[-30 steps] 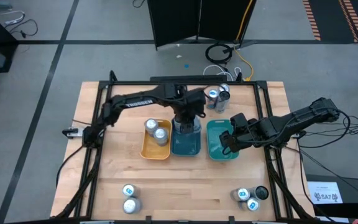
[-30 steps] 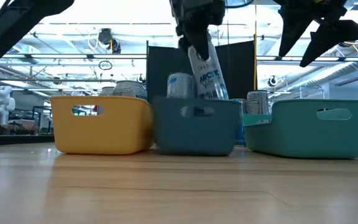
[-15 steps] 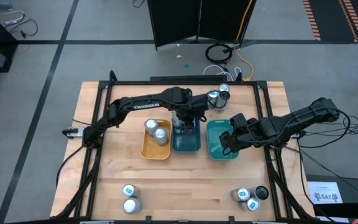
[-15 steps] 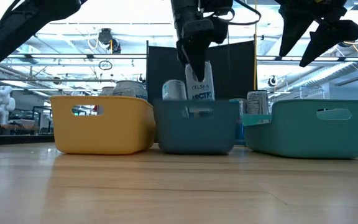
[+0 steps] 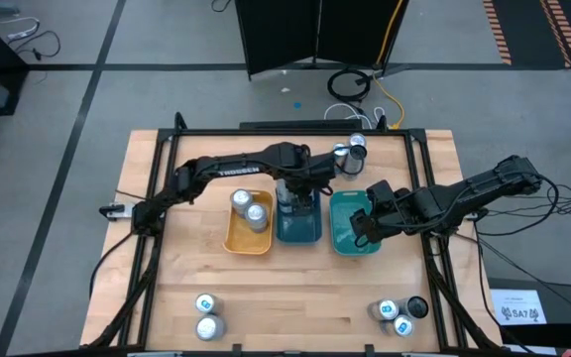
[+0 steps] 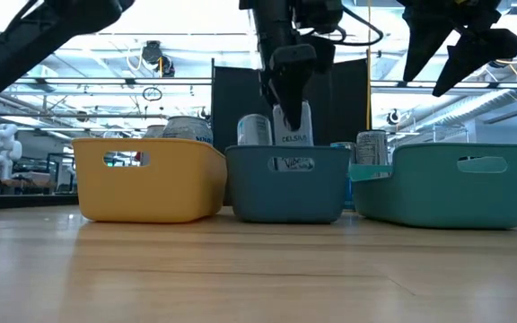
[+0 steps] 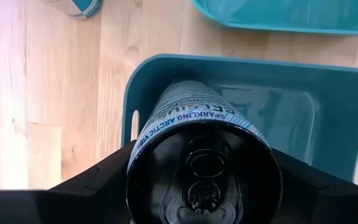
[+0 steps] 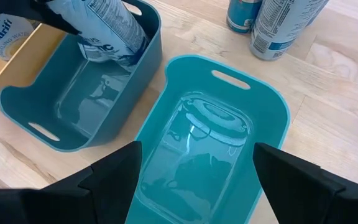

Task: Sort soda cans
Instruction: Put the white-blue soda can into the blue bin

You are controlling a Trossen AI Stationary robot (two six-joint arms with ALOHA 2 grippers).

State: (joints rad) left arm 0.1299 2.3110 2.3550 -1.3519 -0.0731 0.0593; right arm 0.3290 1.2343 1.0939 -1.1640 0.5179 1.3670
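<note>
My left gripper is ready to release the can, because the can's lower part (image 7: 188, 93) is below the rim of the blue tray (image 7: 241, 59).
My left gripper (image 5: 300, 188) (image 6: 290, 72) is shut on a silver soda can with blue print (image 6: 292, 135) (image 7: 194, 109), standing inside the dark blue tray (image 5: 297, 226). My right gripper (image 8: 197, 186) (image 6: 460, 54) hovers open above the teal tray (image 8: 229, 155), touching nothing. Two cans (image 5: 249, 208) stand in the yellow tray (image 5: 248, 241). Three more (image 5: 349, 152) stand on the table by the far edge. A pair (image 5: 206, 315) stands near-left, and three (image 5: 401, 315), one of them dark, stand near-right. My left gripper pinches the can near its top end (image 7: 166, 124) between its two fingers (image 7: 104, 183), coming from above and pointing down. The can is slightly tilted, and its lower part (image 8: 114, 43) is below the rim at the blue tray's far end. Whether it rests on the floor is hidden.
The three trays sit side by side mid-table: yellow, blue, teal (image 5: 355, 228). Bare wood (image 5: 295, 297) lies between the trays and the near can groups. A black frame (image 5: 295, 127) runs along the table's far edge. Another can top (image 6: 254, 130) shows above the blue tray's rim.
My left gripper has come down, lowering the can into the blue tray. The can was well above the rim and clearly tilted; now only its upper part shows above the rim and it stands closer to upright. My right arm has kept still.
</note>
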